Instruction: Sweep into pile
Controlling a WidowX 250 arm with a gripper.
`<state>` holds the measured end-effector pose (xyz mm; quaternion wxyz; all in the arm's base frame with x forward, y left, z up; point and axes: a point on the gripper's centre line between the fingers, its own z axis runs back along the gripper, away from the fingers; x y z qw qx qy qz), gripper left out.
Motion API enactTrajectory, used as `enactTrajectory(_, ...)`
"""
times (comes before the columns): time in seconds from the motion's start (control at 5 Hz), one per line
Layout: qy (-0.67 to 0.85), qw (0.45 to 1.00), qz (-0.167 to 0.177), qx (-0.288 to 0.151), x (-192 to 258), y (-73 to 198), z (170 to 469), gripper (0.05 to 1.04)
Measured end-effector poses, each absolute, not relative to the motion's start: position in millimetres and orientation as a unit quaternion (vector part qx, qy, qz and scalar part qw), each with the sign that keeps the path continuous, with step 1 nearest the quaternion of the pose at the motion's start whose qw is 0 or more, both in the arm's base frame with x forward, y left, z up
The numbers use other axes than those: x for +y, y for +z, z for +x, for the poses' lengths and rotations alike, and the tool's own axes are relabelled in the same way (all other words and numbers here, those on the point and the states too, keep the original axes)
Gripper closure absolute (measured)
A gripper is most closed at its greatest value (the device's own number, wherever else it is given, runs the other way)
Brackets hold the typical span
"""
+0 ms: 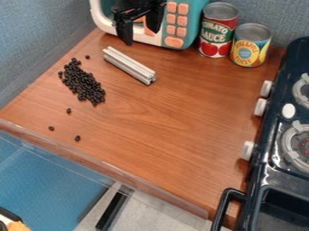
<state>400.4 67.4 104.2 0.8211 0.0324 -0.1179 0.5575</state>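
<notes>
The gripper grabs the silver grooved bar [128, 65] by its end farther from the beans next, to sweep the black beans into a pile.
At the top edge, in front of the toy microwave, my black gripper [141, 35] hangs with its two fingers apart and nothing between them. Below it, apart from it, a silver grooved metal bar [128, 65] lies diagonally on the wooden counter. Left of the bar, black beans [83, 83] form an elongated cluster. One loose bean [87, 57] sits above the cluster near the bar's upper end; three others are scattered below, a bean [68, 110], a bean [51, 128] and a bean [77, 138] toward the front edge.
The teal and white toy microwave [190, 28] stands at the back, beside a tomato sauce can [217, 31] and a yellow can [250, 46]. A dark toy stove [271, 155] borders the right side. A clear strip [102, 166] runs along the front edge.
</notes>
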Motion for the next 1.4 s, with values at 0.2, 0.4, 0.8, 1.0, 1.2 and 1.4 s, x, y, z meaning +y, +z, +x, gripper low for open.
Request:
enactTrajectory(0.2,0.557,0.824,0.043,-0.098,67,87,398,0.083)
enactTrajectory(0.4,0.557,0.824,0.045,-0.094,67,83,397,0.083)
enactTrajectory(0.8,0.557,0.824,0.045,-0.094,67,83,397,0.083)
enactTrajectory(1.0,0.557,0.824,0.042,-0.094,66,83,397,0.083)
enactTrajectory(1.2,0.558,0.823,0.004,-0.107,61,86,385,0.083)
enactTrajectory(1.4,0.565,0.811,-0.043,-0.142,73,107,379,0.083)
